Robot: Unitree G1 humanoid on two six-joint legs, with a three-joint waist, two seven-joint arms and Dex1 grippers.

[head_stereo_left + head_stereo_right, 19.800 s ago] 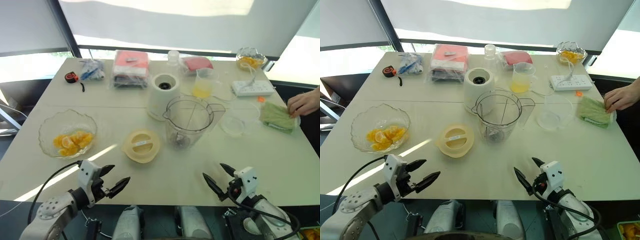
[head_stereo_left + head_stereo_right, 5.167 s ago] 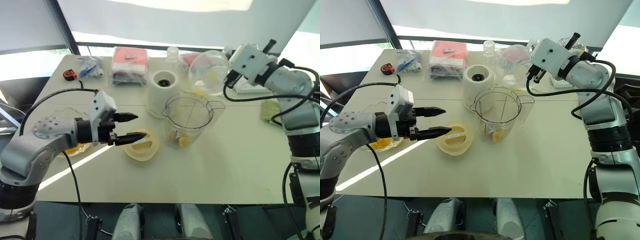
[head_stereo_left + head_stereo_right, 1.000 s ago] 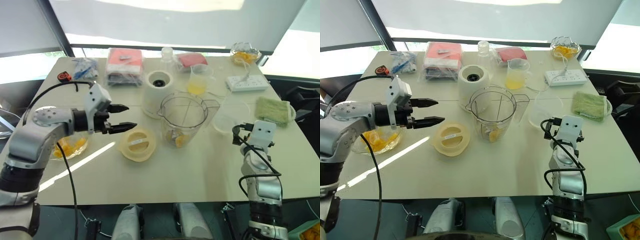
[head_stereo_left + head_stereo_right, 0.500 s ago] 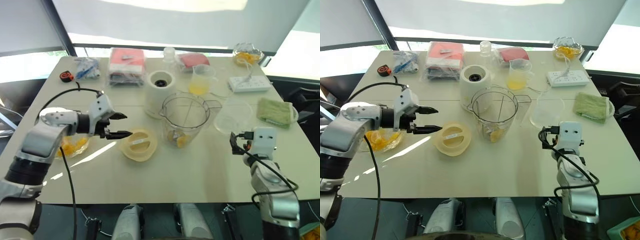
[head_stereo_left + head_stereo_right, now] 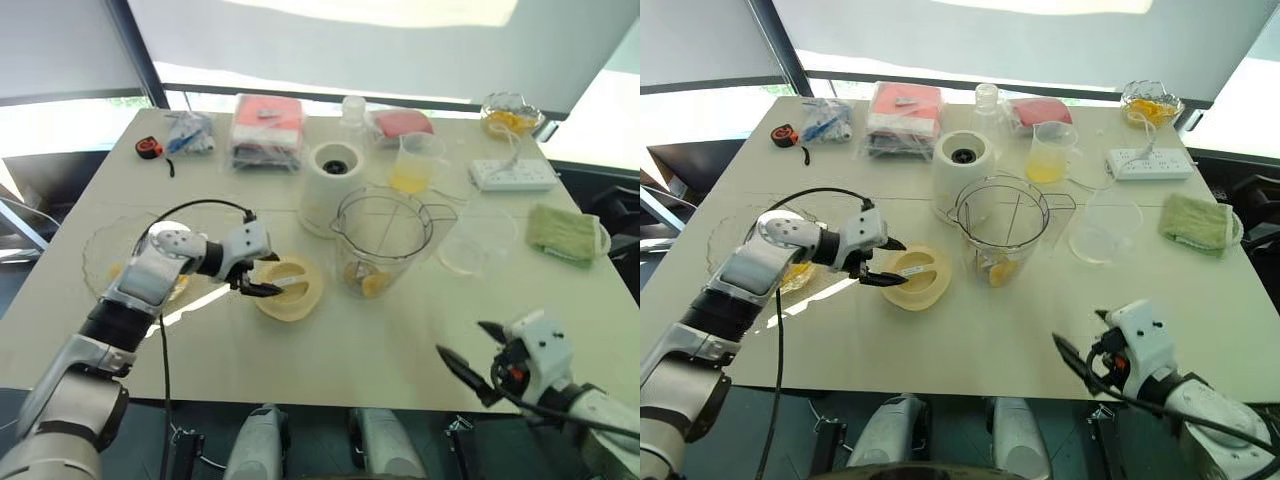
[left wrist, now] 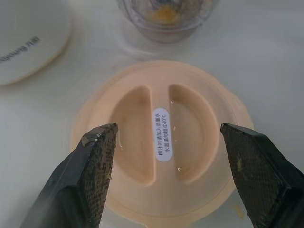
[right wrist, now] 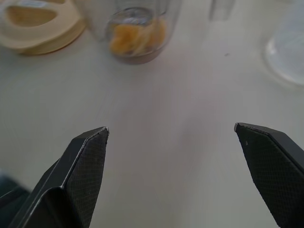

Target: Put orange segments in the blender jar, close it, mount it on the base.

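Observation:
I need to lower my left gripper to the lid's central bar before closing on it, because its fingers are still above the lid's hollows in the left wrist view.
The clear blender jar (image 5: 385, 238) stands mid-table without its lid, a few orange segments (image 5: 366, 284) lying at its bottom. Just behind it to the left is the white base (image 5: 328, 186). The pale yellow lid (image 5: 302, 291) lies flat left of the jar. My left gripper (image 5: 262, 277) is open and low over the lid's left side; in the left wrist view its fingers (image 6: 95, 156) are on either side of the lid's middle bar. More orange segments (image 5: 796, 272) sit in a glass bowl (image 5: 100, 250) behind my left arm. My right gripper (image 5: 462, 340) is open near the table's front edge, holding nothing.
A measuring cup of yellow juice (image 5: 412, 166), a power strip (image 5: 510, 175), a green cloth (image 5: 562, 232) and a shallow clear dish (image 5: 478, 240) sit right of the jar. Red packages (image 5: 268, 130), a tape measure (image 5: 150, 150) and a small fruit bowl (image 5: 508, 115) line the far edge.
My left gripper has moved over the lid and tipped down. My right arm has pulled back toward the table's front edge and turned. The camera view has shifted a little.

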